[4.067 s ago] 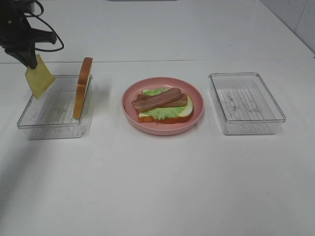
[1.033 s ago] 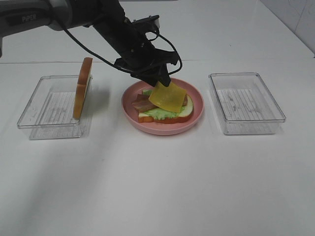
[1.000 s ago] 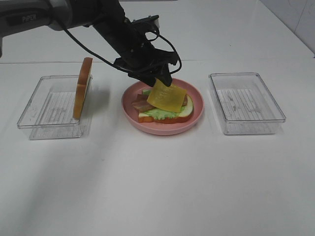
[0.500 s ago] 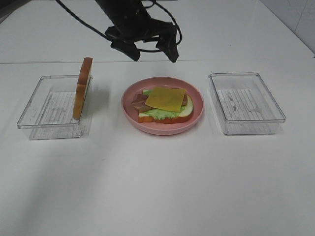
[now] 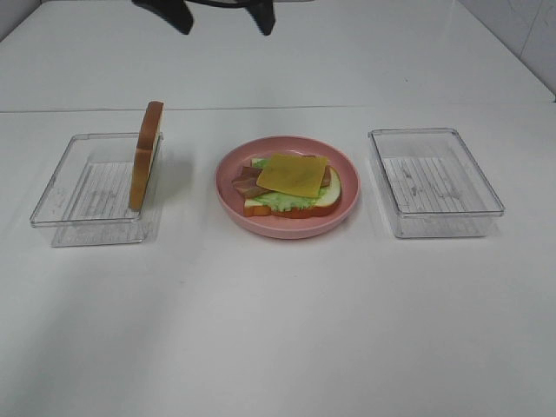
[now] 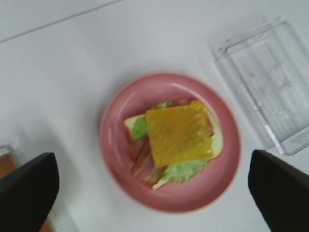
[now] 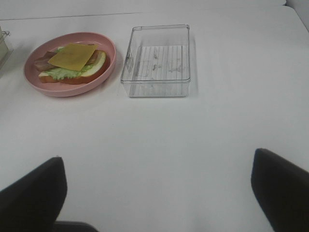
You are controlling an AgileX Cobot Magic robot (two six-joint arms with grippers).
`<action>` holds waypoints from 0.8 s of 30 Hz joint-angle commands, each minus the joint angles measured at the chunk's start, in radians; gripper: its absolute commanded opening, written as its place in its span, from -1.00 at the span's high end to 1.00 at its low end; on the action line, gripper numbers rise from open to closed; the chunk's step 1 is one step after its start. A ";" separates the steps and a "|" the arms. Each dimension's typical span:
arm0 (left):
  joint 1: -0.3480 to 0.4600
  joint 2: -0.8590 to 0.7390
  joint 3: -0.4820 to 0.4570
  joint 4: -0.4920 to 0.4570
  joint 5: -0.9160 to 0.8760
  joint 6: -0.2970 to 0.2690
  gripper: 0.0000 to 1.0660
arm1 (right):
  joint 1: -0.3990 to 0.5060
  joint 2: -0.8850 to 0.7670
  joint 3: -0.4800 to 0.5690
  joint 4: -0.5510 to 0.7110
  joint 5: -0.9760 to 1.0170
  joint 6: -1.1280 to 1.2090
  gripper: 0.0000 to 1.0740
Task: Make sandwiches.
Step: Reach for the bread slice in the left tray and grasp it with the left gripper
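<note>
The slice of bread is standing on its edge against the tray's side (image 5: 156, 174), so my left gripper should grab the slice by its top crust (image 5: 153, 111), which sticks up free.
The open sandwich (image 5: 291, 193) lies on a round pink plate (image 5: 287, 229): a bread slice, lettuce, bacon strips, and a yellow cheese slice (image 5: 293, 174) lying flat on top. Another bread slice (image 5: 148, 155) stands on edge in the left clear tray (image 5: 65, 204). My left gripper (image 5: 221, 16) hangs open high above the plate, only its dark fingertips showing at the top of the high view. In the left wrist view the left gripper (image 6: 154, 191) looks straight down on the cheese (image 6: 178, 134), nothing between its fingers. My right gripper (image 7: 157, 191) stands open over bare table, well short of the plate (image 7: 104, 72).
An empty clear tray (image 5: 434, 182) sits right of the plate, also the tray (image 7: 157, 60) in the right wrist view. White tabletop runs along the front, and a seam line crosses the table behind the trays.
The left gripper opened and let the cheese slice drop flat onto the bacon, then rose up and away toward the top of the view. The bread in the left tray has not moved.
</note>
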State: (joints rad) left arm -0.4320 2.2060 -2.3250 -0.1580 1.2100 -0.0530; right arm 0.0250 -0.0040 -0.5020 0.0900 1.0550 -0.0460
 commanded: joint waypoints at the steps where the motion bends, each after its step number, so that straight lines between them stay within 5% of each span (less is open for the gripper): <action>1: 0.026 -0.100 0.172 0.072 0.067 -0.010 -0.91 | -0.005 -0.023 0.001 0.006 -0.005 -0.013 -0.83; 7: 0.105 -0.178 0.323 0.056 0.067 -0.033 -0.89 | -0.005 -0.023 0.001 0.006 -0.005 -0.013 -0.83; 24: 0.125 -0.049 0.311 0.058 0.067 -0.063 -0.87 | -0.005 -0.023 0.001 0.006 -0.005 -0.013 -0.83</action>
State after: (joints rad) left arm -0.3060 2.1520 -2.0130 -0.0950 1.2220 -0.1030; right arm 0.0250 -0.0040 -0.5020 0.0900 1.0550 -0.0460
